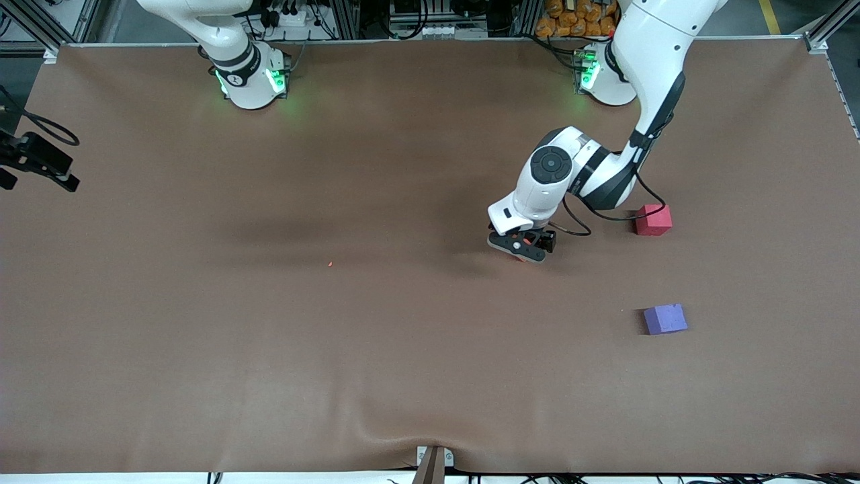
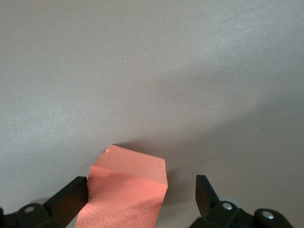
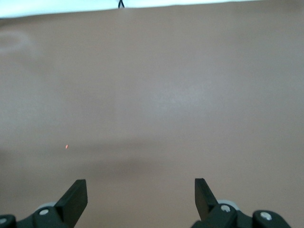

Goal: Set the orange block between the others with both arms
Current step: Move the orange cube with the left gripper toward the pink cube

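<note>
The left gripper grips the orange block (image 1: 520,257) by its opposite sides next, to set it between the red-pink and purple-blue cubes.
The orange block (image 2: 129,192) lies on the brown table between the fingers of my left gripper (image 2: 140,186). The gripper is open: one finger (image 2: 71,197) is against the block's side and the other finger (image 2: 204,194) stands apart from it. In the front view the left gripper (image 1: 523,246) is low over the table and hides most of the orange block (image 1: 520,257). The red-pink cube (image 1: 653,220) sits toward the left arm's end, and the purple-blue cube (image 1: 665,318) lies nearer the front camera than it. My right gripper (image 3: 140,190) is open over bare table, holding nothing.
A tiny orange speck (image 1: 330,263) lies on the brown table mat (image 1: 269,349) around mid-table, also seen as a speck (image 3: 66,146) from the right wrist. My black right gripper (image 1: 33,161) overhangs the table at the right arm's end. A clamp (image 1: 433,462) sits at the front edge.
</note>
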You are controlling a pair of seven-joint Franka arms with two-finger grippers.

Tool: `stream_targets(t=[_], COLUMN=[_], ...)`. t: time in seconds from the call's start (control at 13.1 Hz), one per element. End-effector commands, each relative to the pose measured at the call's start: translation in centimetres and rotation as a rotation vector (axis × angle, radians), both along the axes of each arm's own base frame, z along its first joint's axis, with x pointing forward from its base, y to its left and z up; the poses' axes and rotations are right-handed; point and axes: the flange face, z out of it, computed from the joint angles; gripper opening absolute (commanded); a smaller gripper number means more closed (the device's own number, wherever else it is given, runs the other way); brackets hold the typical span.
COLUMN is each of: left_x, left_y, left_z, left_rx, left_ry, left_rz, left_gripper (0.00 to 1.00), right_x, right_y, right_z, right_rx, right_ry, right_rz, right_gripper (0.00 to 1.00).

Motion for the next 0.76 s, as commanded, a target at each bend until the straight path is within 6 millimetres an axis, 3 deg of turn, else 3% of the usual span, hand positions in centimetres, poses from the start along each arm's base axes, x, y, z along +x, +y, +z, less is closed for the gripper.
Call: stream_targets(t=[0.0,0.15,0.23,0.69], left_x=[0.3,0.5,0.4,0.3], left_y=[1.8,1.8,1.9,1.8], left_z=[1.2,1.6,1.6,1.3], left_rx=[0.002,0.001,0.002,0.001], left_ry=[-0.027,-0.034,-0.033,-0.026], left_rz=[-0.037,-0.044,-0.042,-0.04], left_gripper=[1.0,1.0,1.0,1.0], right_x=[1.1,1.4,1.4,0.8], right_y=[0.7,1.6,1.5,1.5], right_z=[0.9,1.3,2.0,1.9], right_rx=[-0.019,-0.027,-0.026,-0.019], right_ry=[-0.024,-0.025,-0.037,0.008], right_rz=[-0.006,0.008,0.004,-0.024], right_gripper=[1.0,1.0,1.0,1.0])
